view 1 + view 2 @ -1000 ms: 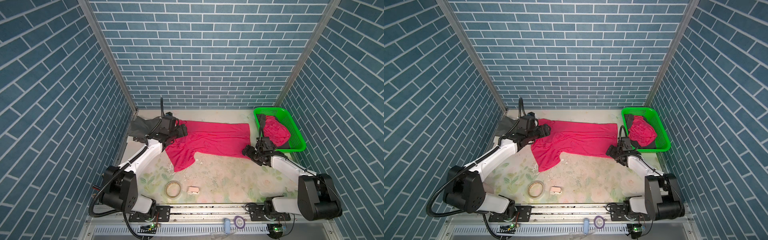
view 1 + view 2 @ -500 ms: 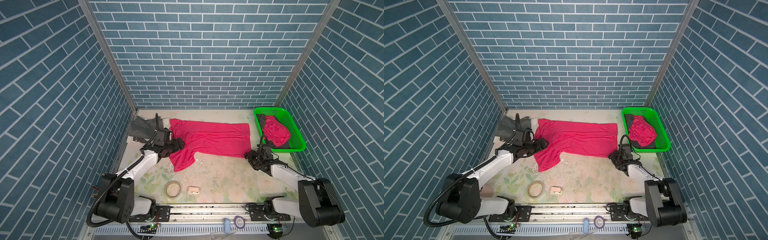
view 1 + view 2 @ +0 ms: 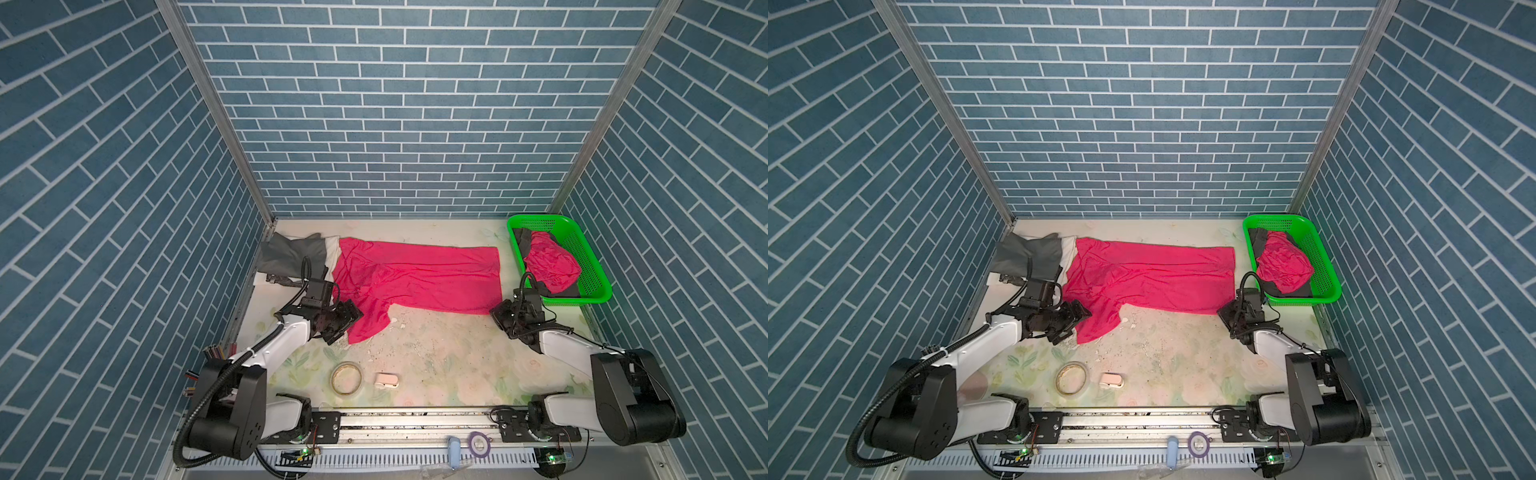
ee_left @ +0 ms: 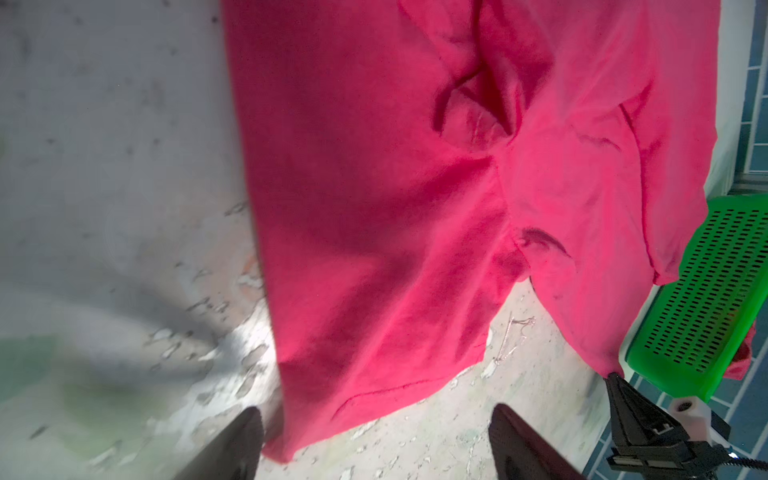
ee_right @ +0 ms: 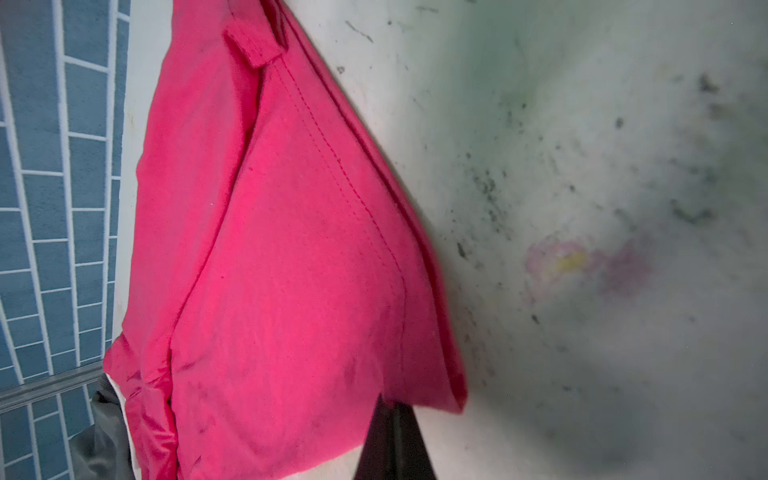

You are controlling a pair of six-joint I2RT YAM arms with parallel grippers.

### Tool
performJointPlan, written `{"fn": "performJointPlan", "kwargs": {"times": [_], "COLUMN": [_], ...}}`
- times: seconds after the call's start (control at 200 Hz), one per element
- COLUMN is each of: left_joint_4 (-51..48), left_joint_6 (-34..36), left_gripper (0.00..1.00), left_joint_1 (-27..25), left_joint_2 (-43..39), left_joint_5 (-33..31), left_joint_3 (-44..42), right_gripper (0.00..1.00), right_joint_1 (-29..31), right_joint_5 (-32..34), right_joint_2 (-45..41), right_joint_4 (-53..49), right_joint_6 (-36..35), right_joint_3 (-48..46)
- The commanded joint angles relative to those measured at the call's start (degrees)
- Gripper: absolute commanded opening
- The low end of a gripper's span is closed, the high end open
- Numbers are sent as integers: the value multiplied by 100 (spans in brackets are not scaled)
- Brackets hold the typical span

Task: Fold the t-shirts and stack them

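Observation:
The left gripper grabs the magenta t-shirt by the near sleeve's hem next, to fold that sleeve inward over the shirt's body.
A magenta t-shirt lies spread across the back of the table, one sleeve pointing toward the front. My left gripper is open at that sleeve's end; the sleeve hem lies between its fingers on the table. My right gripper is shut on the shirt's near right hem corner, and the cloth rises from its tips. Dark grey and white t-shirts lie at the back left. Another magenta t-shirt lies crumpled on a dark one in the basket.
The green mesh basket stands at the back right, close to my right arm. A tape roll and a small pink object lie near the front. Blue brick walls close in three sides. Worn, peeling patches mark the table.
My left gripper has moved from the shirt's collar end toward the front, to the sleeve, staying open. My right gripper has closed on the hem corner.

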Motion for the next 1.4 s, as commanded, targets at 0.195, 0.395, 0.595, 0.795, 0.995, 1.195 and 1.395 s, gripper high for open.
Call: {"fn": "performJointPlan", "kwargs": {"times": [0.195, 0.395, 0.595, 0.795, 0.995, 1.195, 1.395], "left_joint_4": [325, 864, 979, 788, 175, -72, -373], "left_joint_6": [-641, -726, -526, -321, -270, -533, -472], "left_gripper": [79, 57, 5, 0, 0, 0, 0], "left_joint_1": [-84, -84, -85, -84, -86, -76, -50], "left_joint_2": [63, 406, 742, 505, -320, -1029, -1148], "left_joint_5": [339, 392, 579, 710, 467, 435, 326], "left_joint_3": [-600, -735, -633, -437, -150, -29, 388], "right_gripper": [3, 4, 4, 4, 4, 3, 2], "right_joint_1": [-16, -10, -13, -17, -20, -38, -108], "right_joint_5": [-68, -45, -47, 67, 291, 534, 642], "right_joint_2": [-48, -163, -196, -252, -760, -1531, -1961], "right_joint_4": [177, 182, 101, -137, -636, -1256, -1360], "right_joint_6": [-262, -299, -358, -557, -834, -1100, -1313], "right_joint_3": [192, 139, 170, 324, 267, 95, -16]}}
